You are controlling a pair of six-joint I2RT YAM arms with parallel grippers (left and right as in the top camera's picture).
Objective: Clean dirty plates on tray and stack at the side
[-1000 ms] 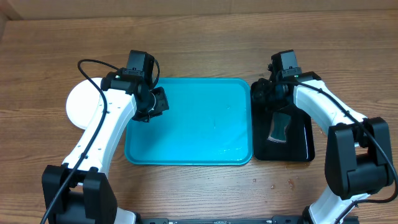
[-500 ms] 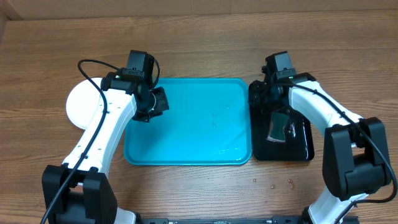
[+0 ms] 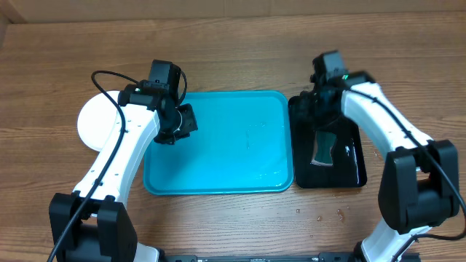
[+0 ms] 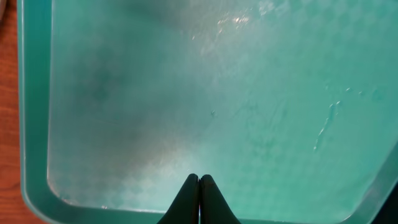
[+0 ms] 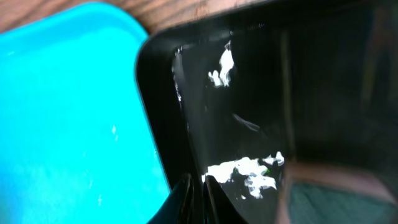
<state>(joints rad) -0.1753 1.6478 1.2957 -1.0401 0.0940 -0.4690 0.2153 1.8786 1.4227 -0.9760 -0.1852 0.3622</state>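
Note:
My left gripper would come up empty and the tray would stay if I lifted it now, because its shut fingers point at the empty bottom inside the turquoise tray [image 3: 218,145] [image 4: 208,115].
The turquoise tray [image 3: 218,145] lies mid-table with nothing on it; its wet floor fills the left wrist view [image 4: 217,93]. One white plate [image 3: 89,120] lies on the table to its left, partly under my left arm. The pale blue and yellow-green plates are out of view. My left gripper [image 3: 180,124] is shut and empty, just above the tray's left part [image 4: 199,180]. My right gripper [image 3: 312,109] is shut and empty, just above the left rim of the black tray [image 3: 349,164].
A dark grey sponge-like pad [image 3: 325,148] lies in the black tray, which touches the turquoise tray's right edge [image 5: 74,93]. White flecks [image 5: 245,168] show on the black floor. Small drips [image 3: 320,215] dot the wood in front.
My right gripper has risen a little over the black tray. The black tray has slid left and pushed the turquoise tray slightly left. The left arm has not moved.

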